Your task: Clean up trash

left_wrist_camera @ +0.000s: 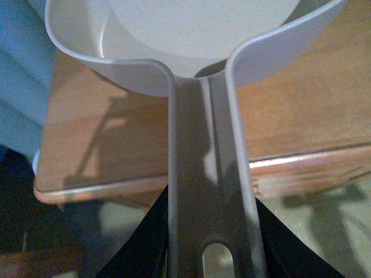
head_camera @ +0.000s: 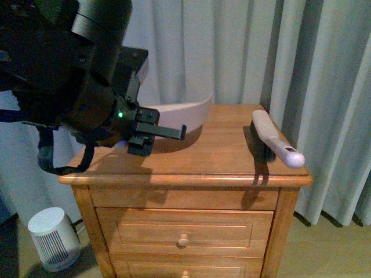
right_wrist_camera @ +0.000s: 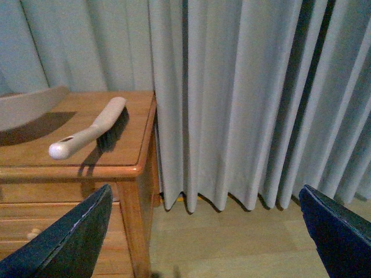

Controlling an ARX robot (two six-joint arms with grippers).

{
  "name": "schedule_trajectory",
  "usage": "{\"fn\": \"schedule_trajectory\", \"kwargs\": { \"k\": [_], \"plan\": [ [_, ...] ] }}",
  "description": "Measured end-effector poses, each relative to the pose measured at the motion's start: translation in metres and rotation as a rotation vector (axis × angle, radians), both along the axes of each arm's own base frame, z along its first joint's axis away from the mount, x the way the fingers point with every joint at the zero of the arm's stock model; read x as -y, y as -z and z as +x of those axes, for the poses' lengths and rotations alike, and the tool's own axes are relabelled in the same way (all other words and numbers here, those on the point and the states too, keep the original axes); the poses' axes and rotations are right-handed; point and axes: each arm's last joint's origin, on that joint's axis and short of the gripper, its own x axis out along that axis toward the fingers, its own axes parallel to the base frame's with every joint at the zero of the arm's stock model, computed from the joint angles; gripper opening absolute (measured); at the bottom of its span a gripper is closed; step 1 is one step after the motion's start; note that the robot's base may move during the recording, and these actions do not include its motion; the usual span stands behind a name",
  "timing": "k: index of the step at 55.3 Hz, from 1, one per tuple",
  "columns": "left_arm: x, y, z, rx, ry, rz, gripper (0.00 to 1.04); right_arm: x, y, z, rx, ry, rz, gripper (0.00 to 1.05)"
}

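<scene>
I will next take the brush by its smooth beige handle (head_camera: 285,152) with my right gripper, so the brush's dark bristles stay free to sweep up trash.
My left gripper (head_camera: 152,134) is shut on the handle of the pinkish-beige dustpan (head_camera: 184,113), which is held up above the wooden nightstand (head_camera: 226,153). In the left wrist view the dustpan's handle (left_wrist_camera: 206,191) runs between my jaws to its scoop (left_wrist_camera: 191,35), which looks empty. No wad of tissue paper shows in any view. My right gripper (right_wrist_camera: 208,231) is open and empty, off to the right of the nightstand above the floor; it is out of the front view.
A hand brush (head_camera: 277,139) with dark bristles lies on the nightstand's right side, also in the right wrist view (right_wrist_camera: 93,130). Grey curtains (head_camera: 324,81) hang behind and to the right. A small white round appliance (head_camera: 52,237) stands on the floor at the left.
</scene>
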Motion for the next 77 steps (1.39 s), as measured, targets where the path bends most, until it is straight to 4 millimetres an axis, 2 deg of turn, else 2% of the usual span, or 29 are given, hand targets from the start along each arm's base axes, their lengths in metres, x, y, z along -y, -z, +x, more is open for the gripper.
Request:
{"fn": "schedule_trajectory", "kwargs": {
  "k": [12,18,23,32,37,45,52,59,63,66,68,73,77],
  "plan": [
    [-0.022,-0.04,-0.04,0.307,0.039,-0.025,0.28,0.0,0.0,0.0,0.0,0.0,0.0,0.97],
    [-0.038,-0.056,-0.068,0.484,0.053,0.001,0.28,0.0,0.0,0.0,0.0,0.0,0.0,0.97],
    [-0.054,-0.069,-0.101,0.645,0.061,0.004,0.28,0.0,0.0,0.0,0.0,0.0,0.0,0.97],
    [-0.075,-0.078,-0.147,0.79,0.054,-0.016,0.28,0.0,0.0,0.0,0.0,0.0,0.0,0.97],
    [-0.091,-0.08,-0.184,0.874,0.047,-0.044,0.28,0.0,0.0,0.0,0.0,0.0,0.0,0.97],
    [-0.109,-0.077,-0.213,0.918,0.023,-0.067,0.28,0.0,0.0,0.0,0.0,0.0,0.0,0.97],
    [-0.123,-0.069,-0.231,0.952,0.035,-0.069,0.28,0.0,0.0,0.0,0.0,0.0,0.0,0.97],
    [-0.136,-0.063,-0.241,0.946,0.022,-0.08,0.28,0.0,0.0,0.0,0.0,0.0,0.0,0.97],
    [-0.142,-0.058,-0.243,0.929,-0.007,-0.091,0.28,0.0,0.0,0.0,-0.001,0.018,-0.009,0.97],
    [-0.143,-0.057,-0.243,0.928,-0.015,-0.101,0.27,-0.002,0.0,0.001,-0.011,0.181,-0.079,0.97],
    [-0.143,-0.057,-0.243,0.927,-0.013,-0.105,0.27,-0.004,0.001,0.002,-0.038,0.23,-0.115,0.97],
    [-0.142,-0.057,-0.243,0.926,-0.004,-0.108,0.27,-0.007,0.001,0.006,-0.087,0.212,-0.139,0.97],
    [-0.142,-0.057,-0.243,0.926,-0.005,-0.109,0.27,-0.011,-0.008,0.015,-0.127,0.165,-0.132,0.97]
  ]
}}
